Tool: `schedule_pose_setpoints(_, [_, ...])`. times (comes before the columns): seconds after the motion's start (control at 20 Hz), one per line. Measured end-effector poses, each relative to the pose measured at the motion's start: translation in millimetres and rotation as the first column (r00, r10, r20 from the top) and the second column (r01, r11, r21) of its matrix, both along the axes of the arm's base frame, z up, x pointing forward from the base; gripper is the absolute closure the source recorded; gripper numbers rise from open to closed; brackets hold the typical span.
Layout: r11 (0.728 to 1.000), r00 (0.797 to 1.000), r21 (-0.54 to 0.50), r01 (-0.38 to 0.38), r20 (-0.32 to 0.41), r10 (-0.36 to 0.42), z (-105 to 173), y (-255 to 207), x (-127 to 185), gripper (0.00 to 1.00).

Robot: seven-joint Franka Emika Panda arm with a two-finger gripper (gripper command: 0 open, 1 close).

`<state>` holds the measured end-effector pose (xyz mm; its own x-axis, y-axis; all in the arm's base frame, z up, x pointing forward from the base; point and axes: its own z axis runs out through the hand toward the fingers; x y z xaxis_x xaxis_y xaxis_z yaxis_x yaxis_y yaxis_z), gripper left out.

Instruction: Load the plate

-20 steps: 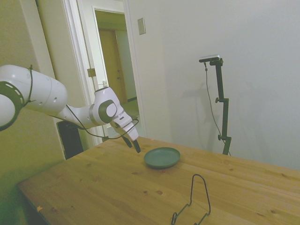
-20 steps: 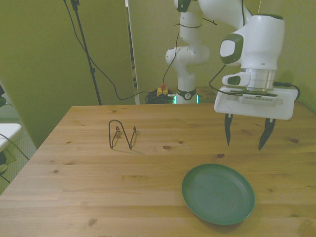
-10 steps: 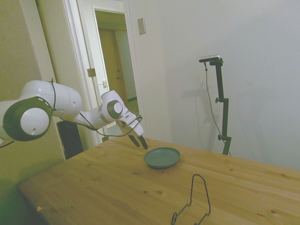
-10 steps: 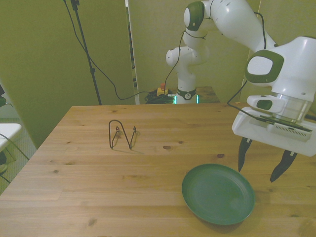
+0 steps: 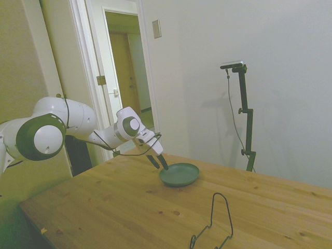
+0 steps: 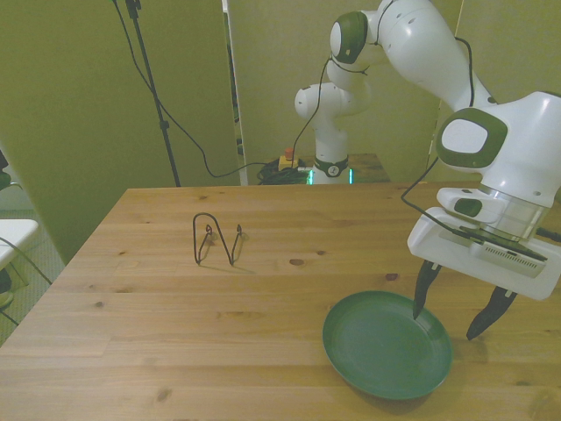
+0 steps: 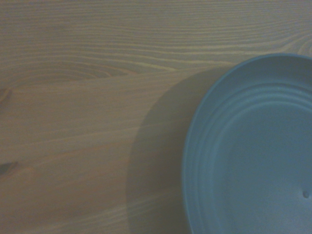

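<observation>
Next, my gripper grabs the green plate by its raised rim point(image 6: 435, 322) to load the plate into the wire rack point(image 6: 216, 239).
The dark teal-green plate point(image 6: 387, 345) lies flat on the wooden table point(image 6: 219, 324), near the front edge at the front view's right. My gripper point(image 6: 450, 315) is open and hangs low over the plate's rim on the front view's right, tilted. One fingertip point(image 6: 419, 303) reaches over the plate's inside, the other fingertip point(image 6: 479, 326) is outside the rim. In the side view the plate point(image 5: 179, 174) sits mid-table with the gripper point(image 5: 158, 163) at its left edge. The wrist view shows part of the plate point(image 7: 253, 151) close up, with nothing on it.
A bent black wire rack point(image 6: 216, 238) stands on the table at the front view's left, well away from the plate; in the side view the wire rack point(image 5: 213, 223) is near the table's front edge. An open doorway point(image 5: 124, 78) lies behind the arm.
The gripper has come down and moved toward the front edge, from above the table behind the plate to the plate's rim. It has stayed open. The plate has not moved.
</observation>
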<state>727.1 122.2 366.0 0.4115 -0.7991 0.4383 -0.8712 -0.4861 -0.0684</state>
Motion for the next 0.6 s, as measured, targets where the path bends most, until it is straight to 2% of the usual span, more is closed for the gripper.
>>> schedule_pose_setpoints(0.25, [1.000,1.000,-0.016,0.005,-0.012,-0.005,-10.8,-5.6,1.8,1.00])
schedule_pose_setpoints(0.6, [1.000,1.000,-0.019,0.011,-0.010,-0.011,-11.1,-9.4,3.1,1.00])
